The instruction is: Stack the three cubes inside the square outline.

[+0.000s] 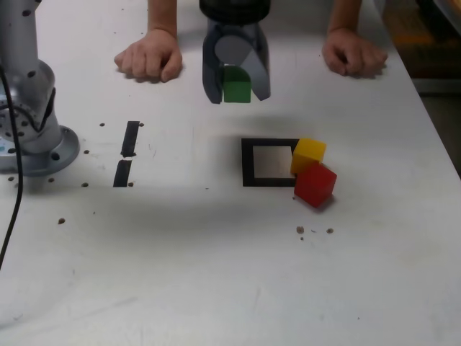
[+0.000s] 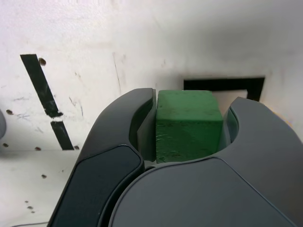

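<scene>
My gripper keeps holding the green cube [image 1: 236,85] for now, as it's too early to let go: the cube hangs high above the table. I should lower it about 5 cm and move it about 4 cm back toward my base first, then let go of it on the table beside the square outline.
My gripper [image 1: 235,92] hangs above the table, shut on the green cube [image 1: 236,85], which fills the gap between the grey fingers in the wrist view [image 2: 188,125]. The square outline [image 1: 249,163] of black tape lies on the table nearer the camera than the gripper, and part of it shows past the cube in the wrist view [image 2: 222,84]. The yellow cube [image 1: 308,155] rests on the outline's right edge in the exterior view. The red cube [image 1: 315,183] sits touching it, just outside the outline.
A person's two fists [image 1: 149,58] [image 1: 351,54] rest on the far table edge either side of the gripper. Two short black tape strips [image 1: 126,153] lie at the exterior view's left, near the arm's base [image 1: 32,137]. Small dark specks dot the table.
</scene>
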`<state>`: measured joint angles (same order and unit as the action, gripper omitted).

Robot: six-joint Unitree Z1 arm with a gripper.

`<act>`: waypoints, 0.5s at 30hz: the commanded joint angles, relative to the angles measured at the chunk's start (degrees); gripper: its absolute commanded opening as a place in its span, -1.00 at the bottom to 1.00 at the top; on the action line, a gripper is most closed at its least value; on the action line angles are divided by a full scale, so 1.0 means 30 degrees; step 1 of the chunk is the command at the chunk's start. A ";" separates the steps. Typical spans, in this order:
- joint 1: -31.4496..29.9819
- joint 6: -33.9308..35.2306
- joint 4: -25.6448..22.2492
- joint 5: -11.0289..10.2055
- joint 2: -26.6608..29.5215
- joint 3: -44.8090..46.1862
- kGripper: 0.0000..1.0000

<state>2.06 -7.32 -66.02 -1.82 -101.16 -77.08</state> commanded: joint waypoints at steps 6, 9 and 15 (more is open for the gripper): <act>0.1661 0.0018 0.2195 0.0500 -0.0087 0.2258 -0.57; 0.2101 -0.0145 0.2652 0.0554 -0.0203 0.2636 -0.56; 0.2455 -0.0435 0.2964 0.0568 -0.0319 0.2882 -0.49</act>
<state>9.25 -8.51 -57.24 -0.18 -101.82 -68.59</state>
